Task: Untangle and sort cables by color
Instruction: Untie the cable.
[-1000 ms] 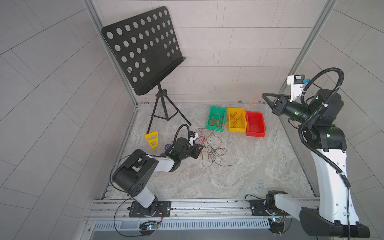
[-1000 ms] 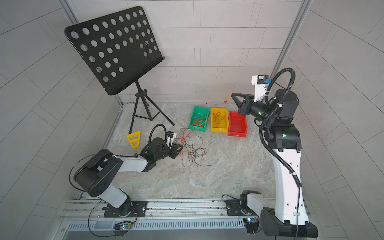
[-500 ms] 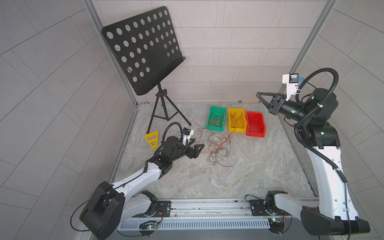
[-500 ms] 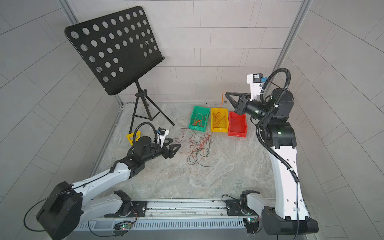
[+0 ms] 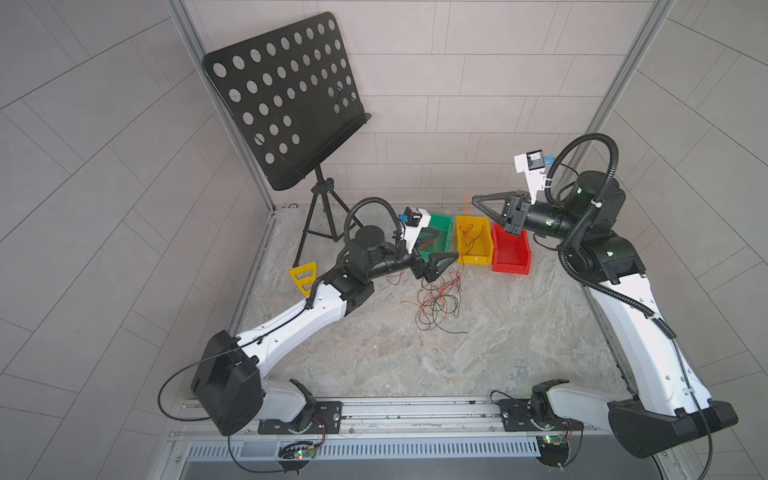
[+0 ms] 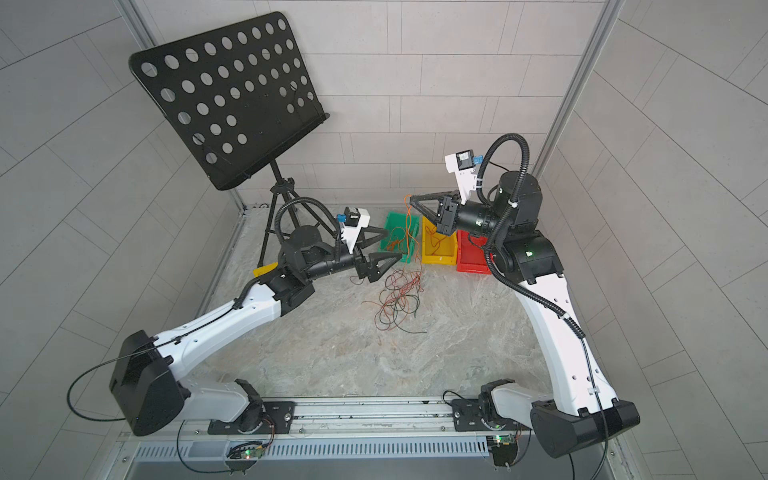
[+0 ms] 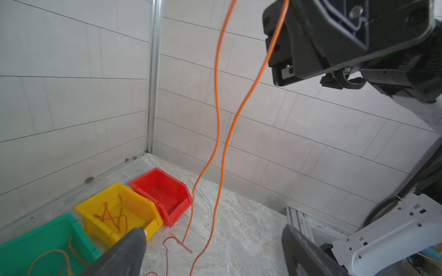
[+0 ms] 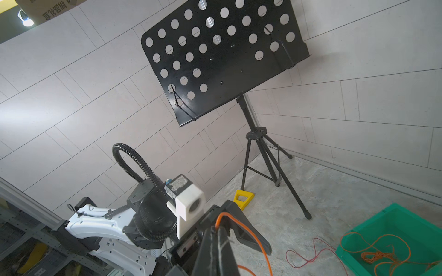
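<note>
The left gripper grabs the hanging length of the orange cable below my right gripper next, to draw that cable out of the tangle.
A loose tangle of red, orange and black cables (image 5: 438, 299) (image 6: 399, 299) lies on the stone floor in front of three bins. My right gripper (image 5: 473, 200) (image 6: 409, 201) (image 8: 216, 231) is raised above the bins and shut on an orange cable (image 7: 217, 119) (image 8: 241, 227). That cable hangs down in two strands to the floor. My left gripper (image 5: 441, 249) (image 6: 392, 248) (image 7: 213, 229) stands wide open and holds nothing, above the pile's far edge by the green bin. The hanging strands pass in front of its fingers (image 7: 124, 253).
The green bin (image 5: 441, 220) (image 8: 392, 215) holds orange cables, the yellow bin (image 5: 473, 257) (image 7: 143, 210) a few reddish strands, and the red bin (image 5: 513, 259) (image 7: 167, 188) looks bare. A black music stand (image 5: 291, 104) and a yellow triangle (image 5: 303, 276) stand at the back left.
My left gripper has opened, risen off the pile and reached toward the bins. My right gripper has carried the orange cable leftward over the bins.
</note>
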`<state>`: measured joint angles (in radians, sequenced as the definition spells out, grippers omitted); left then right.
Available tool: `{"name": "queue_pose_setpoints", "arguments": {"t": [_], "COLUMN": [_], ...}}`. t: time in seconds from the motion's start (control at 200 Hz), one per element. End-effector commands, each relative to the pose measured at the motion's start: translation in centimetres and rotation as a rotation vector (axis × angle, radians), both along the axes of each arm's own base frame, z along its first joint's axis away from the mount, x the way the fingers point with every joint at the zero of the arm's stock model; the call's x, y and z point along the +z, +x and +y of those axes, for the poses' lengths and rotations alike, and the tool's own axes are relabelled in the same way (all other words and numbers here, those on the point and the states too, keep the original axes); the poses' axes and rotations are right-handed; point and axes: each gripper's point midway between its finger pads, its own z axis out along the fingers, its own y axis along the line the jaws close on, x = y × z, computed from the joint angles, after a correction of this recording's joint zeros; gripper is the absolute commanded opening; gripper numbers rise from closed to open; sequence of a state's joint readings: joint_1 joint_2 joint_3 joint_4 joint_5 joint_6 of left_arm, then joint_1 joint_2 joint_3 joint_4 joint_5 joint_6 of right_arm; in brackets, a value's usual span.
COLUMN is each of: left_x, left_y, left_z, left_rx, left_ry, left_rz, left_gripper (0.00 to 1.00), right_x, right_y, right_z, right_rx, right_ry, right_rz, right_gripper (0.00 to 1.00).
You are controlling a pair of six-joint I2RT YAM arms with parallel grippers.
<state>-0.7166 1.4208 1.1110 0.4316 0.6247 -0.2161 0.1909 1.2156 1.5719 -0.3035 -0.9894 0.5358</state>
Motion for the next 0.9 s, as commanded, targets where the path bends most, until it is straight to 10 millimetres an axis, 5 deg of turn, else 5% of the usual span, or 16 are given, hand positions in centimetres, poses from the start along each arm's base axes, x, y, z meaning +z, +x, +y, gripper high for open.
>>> {"name": "queue_pose_setpoints", "arguments": {"t": [0.0,0.17,0.365,0.445,0.53,0.761,0.896], "left_x": [0.5,0.2,-0.1,-0.5,-0.7,-0.9,-0.7], "left_y": [0.3,2.7,3.2,3.1,2.9,2.7,2.3], "left_z": [-2.3,-4.0,-4.4,-3.9,-2.9,0.5,1.3], "left_rx": [-0.049,-0.015,-0.015,-0.006,0.023,0.131,0.147], "left_ry": [-0.007,-0.025,-0.029,-0.019,-0.01,0.042,0.049], "left_rz": [-0.052,-0.035,-0.041,-0.035,-0.024,0.032,0.057], "left_gripper": [0.97,0.89,0.18,0.0,0.0,0.0,0.0], "right_x": [1.9,1.9,1.7,1.2,0.0,-6.9,-12.4], "right_y": [-1.4,-2.3,-2.9,-2.9,-2.4,-0.6,0.6], "right_z": [0.5,0.9,0.8,0.7,0.0,-3.3,-4.1], "right_rx": [0.029,0.056,0.064,0.054,0.003,-0.235,-0.291], "right_ry": [0.008,0.014,0.016,0.0,-0.039,-0.211,-0.264], "right_rz": [-0.068,-0.07,-0.066,-0.062,-0.054,-0.076,-0.079], "right_gripper": [0.0,0.0,0.0,0.0,0.06,0.65,0.78]}}
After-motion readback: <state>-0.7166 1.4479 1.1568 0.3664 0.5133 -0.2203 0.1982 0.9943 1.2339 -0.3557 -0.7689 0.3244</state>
